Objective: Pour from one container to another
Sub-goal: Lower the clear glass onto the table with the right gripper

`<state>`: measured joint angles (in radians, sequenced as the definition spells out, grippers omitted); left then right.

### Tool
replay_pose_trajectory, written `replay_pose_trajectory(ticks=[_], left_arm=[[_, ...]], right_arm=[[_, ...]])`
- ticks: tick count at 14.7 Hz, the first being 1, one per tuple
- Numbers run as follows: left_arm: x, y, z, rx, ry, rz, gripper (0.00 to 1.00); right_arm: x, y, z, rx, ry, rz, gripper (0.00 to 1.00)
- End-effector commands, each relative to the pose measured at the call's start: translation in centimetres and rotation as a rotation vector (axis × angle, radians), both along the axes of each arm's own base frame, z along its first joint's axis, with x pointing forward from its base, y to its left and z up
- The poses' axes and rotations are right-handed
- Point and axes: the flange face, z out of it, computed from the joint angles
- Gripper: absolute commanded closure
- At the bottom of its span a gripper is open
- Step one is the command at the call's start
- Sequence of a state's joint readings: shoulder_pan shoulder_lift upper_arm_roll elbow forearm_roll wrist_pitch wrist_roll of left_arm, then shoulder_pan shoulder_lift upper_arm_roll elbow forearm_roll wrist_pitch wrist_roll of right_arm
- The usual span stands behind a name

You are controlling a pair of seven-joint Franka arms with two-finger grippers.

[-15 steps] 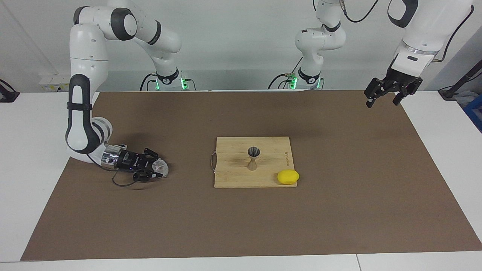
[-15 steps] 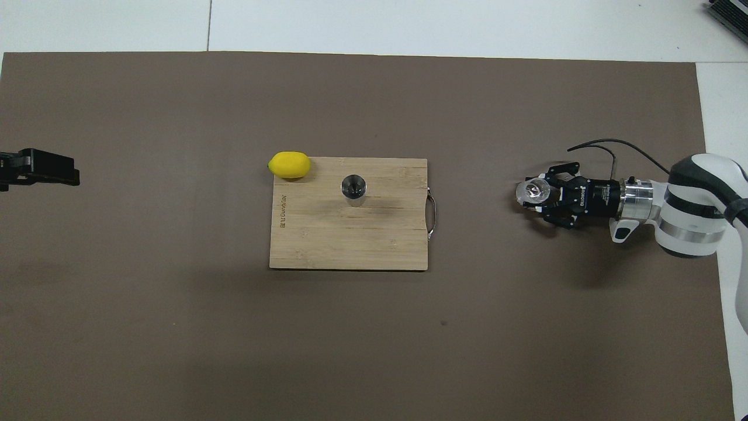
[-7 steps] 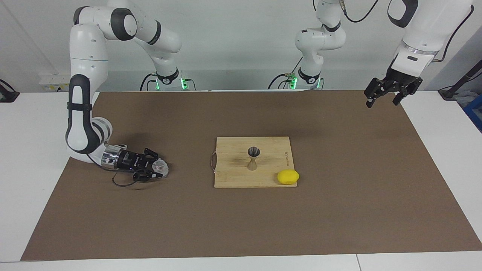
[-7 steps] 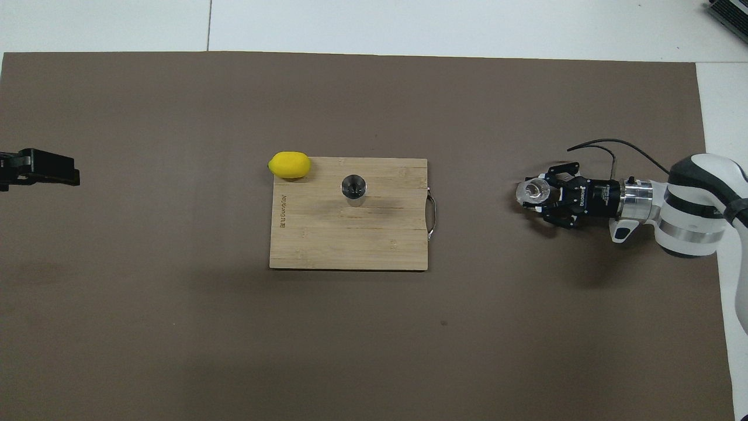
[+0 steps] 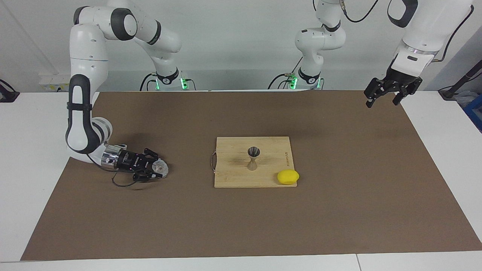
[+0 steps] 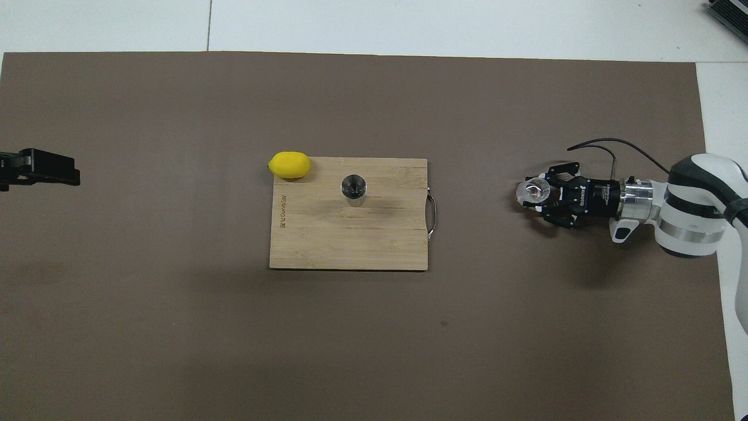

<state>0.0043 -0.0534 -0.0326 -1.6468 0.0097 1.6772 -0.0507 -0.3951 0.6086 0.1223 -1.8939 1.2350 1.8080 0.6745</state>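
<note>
My right gripper opens now, since the clear glass tumbler [image 5: 161,167] is low over the brown mat and the tumbler would stand there.
The clear glass tumbler [image 5: 161,167] [image 6: 532,189] sits low over the brown mat toward the right arm's end of the table. My right gripper [image 5: 156,169] [image 6: 540,195] lies level and is shut on it from the side. I cannot tell whether the glass touches the mat. The metal hourglass jigger [image 5: 253,158] [image 6: 354,188] stands upright on the wooden cutting board [image 5: 233,177] [image 6: 350,245] at the table's middle. My left gripper [image 5: 388,97] [image 6: 41,168] hangs open and empty, high over the mat's edge at the left arm's end, waiting.
A yellow lemon [image 5: 288,176] [image 6: 289,164] rests at the board's corner, farther from the robots than the jigger. The board has a metal handle [image 5: 213,162] [image 6: 432,215] on the side facing the glass. The brown mat [image 5: 339,210] covers most of the table.
The right gripper and the glass have shifted only very slightly. The left arm, the jigger and the lemon have stayed put.
</note>
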Motion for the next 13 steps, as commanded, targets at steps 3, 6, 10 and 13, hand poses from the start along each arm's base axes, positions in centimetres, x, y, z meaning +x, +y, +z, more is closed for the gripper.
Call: replay_pose_trajectory(ticks=[3, 6, 10, 13], left_arm=[[-0.6, -0.5, 0.4, 0.006, -0.003, 0.014, 0.0], [-0.7, -0.6, 0.3, 0.006, -0.001, 0.014, 0.0], [-0.7, -0.8, 0.3, 0.005, -0.002, 0.031, 0.0], [-0.6, -0.8, 0.4, 0.005, -0.003, 0.031, 0.0]], right_arm=[[0.1, -0.3, -0.4, -0.018, 0.03, -0.02, 0.38], [0.4, 0.3, 0.4, -0.011, 0.04, -0.013, 0.1], [1.0, 0.7, 3.0, -0.016, 0.058, -0.019, 0.06], [1.3, 0.7, 5.7, -0.051, 0.052, -0.005, 0.04]])
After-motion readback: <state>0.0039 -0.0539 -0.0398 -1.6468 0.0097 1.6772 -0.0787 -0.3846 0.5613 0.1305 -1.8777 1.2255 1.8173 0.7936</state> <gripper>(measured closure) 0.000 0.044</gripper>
